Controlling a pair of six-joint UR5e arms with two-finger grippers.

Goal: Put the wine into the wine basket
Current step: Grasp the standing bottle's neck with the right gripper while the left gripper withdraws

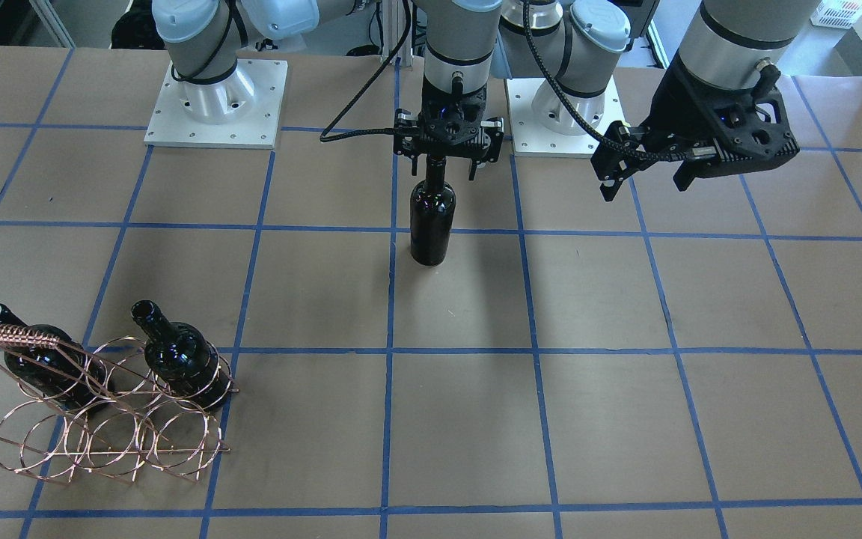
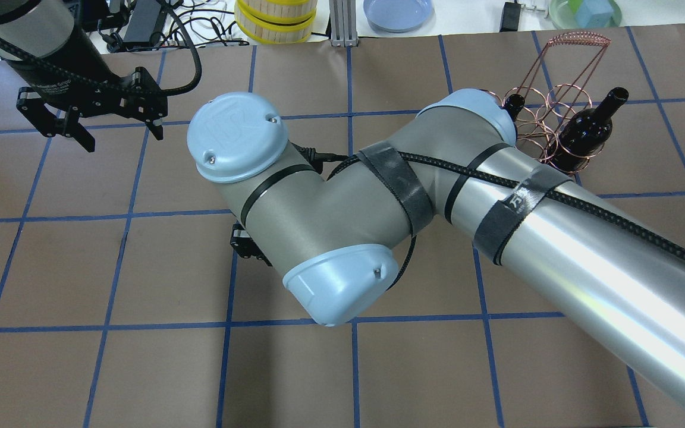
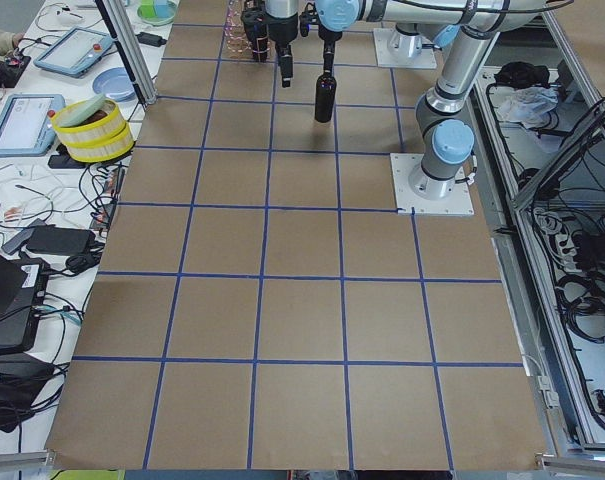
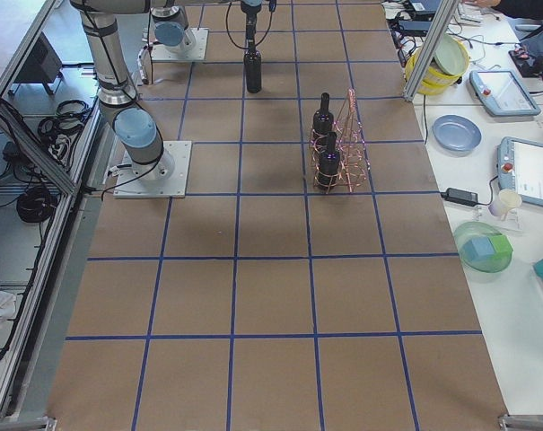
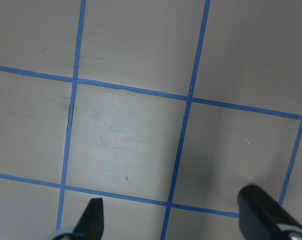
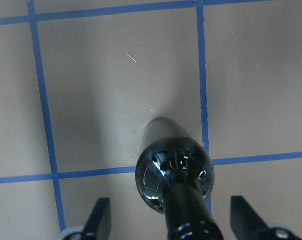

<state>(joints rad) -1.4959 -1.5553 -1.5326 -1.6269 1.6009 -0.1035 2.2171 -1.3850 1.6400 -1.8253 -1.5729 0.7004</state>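
Next, my right gripper grabs the near-black wine bottle by its neck (image 1: 435,172) to place the wine into the basket (image 1: 102,438).
A near-black wine bottle (image 1: 432,224) stands upright on the table near the middle, on the robot's side. My right gripper (image 1: 444,172) is open, with its fingers either side of the bottle's neck and not touching it; the right wrist view (image 6: 173,222) shows a gap on both sides of the bottle (image 6: 174,172). The copper wire wine basket (image 1: 102,438) stands toward the table's far side on my right, well in from the corner, with two look-alike bottles (image 1: 176,355) (image 1: 42,363) in its rings. My left gripper (image 1: 644,183) is open and empty above bare table. In the overhead view my right arm hides the standing bottle.
The two arm bases (image 1: 214,105) stand at the robot's edge. The table is brown paper with blue tape lines (image 1: 390,419). Beyond the far edge in the overhead view are stacked bowls (image 2: 274,21) and a blue plate (image 2: 398,13). The basket also shows there (image 2: 574,47).
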